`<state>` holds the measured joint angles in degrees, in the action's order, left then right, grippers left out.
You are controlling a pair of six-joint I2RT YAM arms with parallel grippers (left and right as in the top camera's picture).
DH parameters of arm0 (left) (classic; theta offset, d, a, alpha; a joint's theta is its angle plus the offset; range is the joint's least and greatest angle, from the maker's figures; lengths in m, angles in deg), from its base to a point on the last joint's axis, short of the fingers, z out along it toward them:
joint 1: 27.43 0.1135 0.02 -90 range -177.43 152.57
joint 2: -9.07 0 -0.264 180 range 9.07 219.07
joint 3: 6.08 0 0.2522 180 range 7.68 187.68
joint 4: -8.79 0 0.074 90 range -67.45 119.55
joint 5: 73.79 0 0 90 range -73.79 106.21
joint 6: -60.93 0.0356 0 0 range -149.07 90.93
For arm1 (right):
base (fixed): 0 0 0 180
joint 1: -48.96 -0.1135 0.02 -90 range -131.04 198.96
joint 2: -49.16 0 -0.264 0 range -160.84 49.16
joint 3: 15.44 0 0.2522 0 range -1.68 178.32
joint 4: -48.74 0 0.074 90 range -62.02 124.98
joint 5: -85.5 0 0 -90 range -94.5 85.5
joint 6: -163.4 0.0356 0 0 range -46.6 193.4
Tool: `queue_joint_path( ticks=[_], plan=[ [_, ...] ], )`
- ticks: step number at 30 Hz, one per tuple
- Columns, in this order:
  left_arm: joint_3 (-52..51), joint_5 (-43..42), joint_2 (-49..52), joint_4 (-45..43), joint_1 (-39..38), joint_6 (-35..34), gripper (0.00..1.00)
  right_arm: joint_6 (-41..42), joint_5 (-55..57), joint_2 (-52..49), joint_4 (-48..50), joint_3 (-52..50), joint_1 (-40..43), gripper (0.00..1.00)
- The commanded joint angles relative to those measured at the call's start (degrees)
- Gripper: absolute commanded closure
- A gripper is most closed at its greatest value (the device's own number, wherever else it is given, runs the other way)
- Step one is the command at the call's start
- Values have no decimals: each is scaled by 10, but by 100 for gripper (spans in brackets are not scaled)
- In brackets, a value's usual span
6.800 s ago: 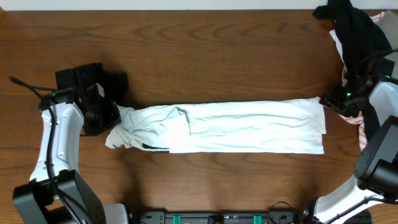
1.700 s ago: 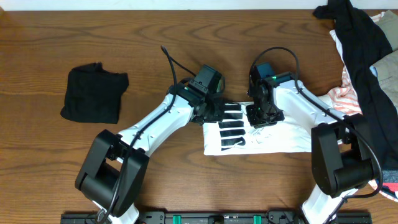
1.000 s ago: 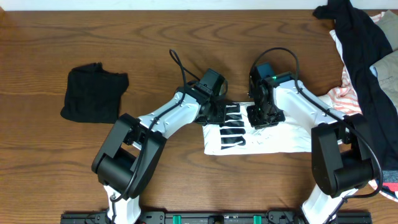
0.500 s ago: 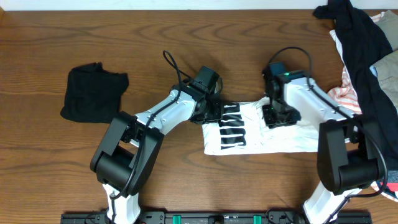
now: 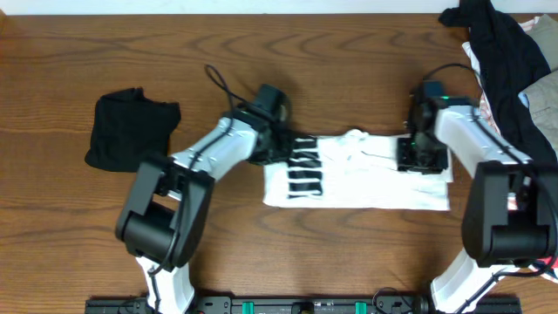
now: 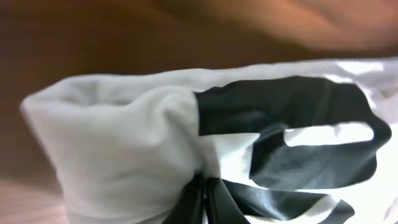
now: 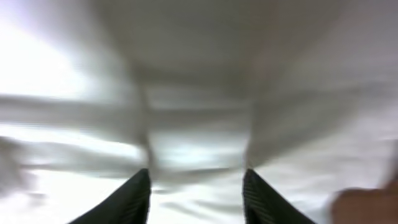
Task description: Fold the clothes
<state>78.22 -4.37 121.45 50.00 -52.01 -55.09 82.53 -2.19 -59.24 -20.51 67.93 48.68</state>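
Note:
The right gripper grabs the white shirt's end (image 5: 438, 188) farthest from the black striped print (image 5: 305, 166) next, then folds it toward the print.
The white shirt (image 5: 375, 179) lies folded at the table's middle, its black striped print (image 5: 305, 166) near the left end. My left gripper (image 5: 282, 150) is shut on the shirt's upper left edge. In the left wrist view its fingertips (image 6: 203, 200) are pressed together on the white fabric (image 6: 118, 143) beside the print (image 6: 280, 112). My right gripper (image 5: 417, 155) is low over the shirt's right end. In the right wrist view its gripper (image 7: 199, 196) is open, with blurred white fabric (image 7: 199, 124) filling the view between the fingers.
A folded black garment (image 5: 131, 131) lies at the left. A pile of clothes sits at the back right corner: a black garment (image 5: 506, 44) over lighter ones, with beige fabric (image 5: 545, 87) at the edge. Bare wooden table (image 5: 261, 44) lies behind the shirt.
Both arms have moved apart: the left gripper went left with the shirt's edge, the right gripper went right. The shirt is spread wider and its print has shifted left.

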Motion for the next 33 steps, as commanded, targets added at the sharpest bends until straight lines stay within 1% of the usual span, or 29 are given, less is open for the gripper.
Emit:
queue_joint_path(
  ticks=[1,2,4,7,10,11,12,19,22,27,29,31,32,33],
  plan=[
    [-5,78,7,18,50,42,94,4,-73,-2,4,-2,48,46],
    [-5,78,7,19,60,61,94,-2,-86,-2,5,-2,63,40],
    [-5,78,7,18,73,74,94,-26,-112,-2,5,-2,86,36],
    [-5,76,7,20,87,74,94,-78,-169,-3,3,-4,109,32],
    [-5,76,7,22,88,74,92,-97,-210,-3,0,-8,113,28],
    [-5,75,7,23,87,74,85,-96,-210,-3,4,-12,113,28],
    [-5,76,7,23,86,74,83,-91,-211,-3,10,-16,113,28],
    [-5,76,7,27,85,74,83,-80,-223,-4,79,-56,113,27],
    [-5,76,7,31,85,74,83,-60,-224,-4,112,-80,112,25],
    [-5,76,7,33,85,74,83,-59,-297,-4,164,-116,101,26],
    [-5,76,7,33,85,74,83,-52,-309,-4,173,-122,93,27],
    [-5,76,7,34,85,74,83,-42,-308,-4,174,-124,83,33],
    [-5,76,7,34,85,74,83,-42,-308,-4,176,-124,80,39],
    [-5,76,7,33,85,74,83,-41,-308,-4,178,-124,77,54]
  ],
)
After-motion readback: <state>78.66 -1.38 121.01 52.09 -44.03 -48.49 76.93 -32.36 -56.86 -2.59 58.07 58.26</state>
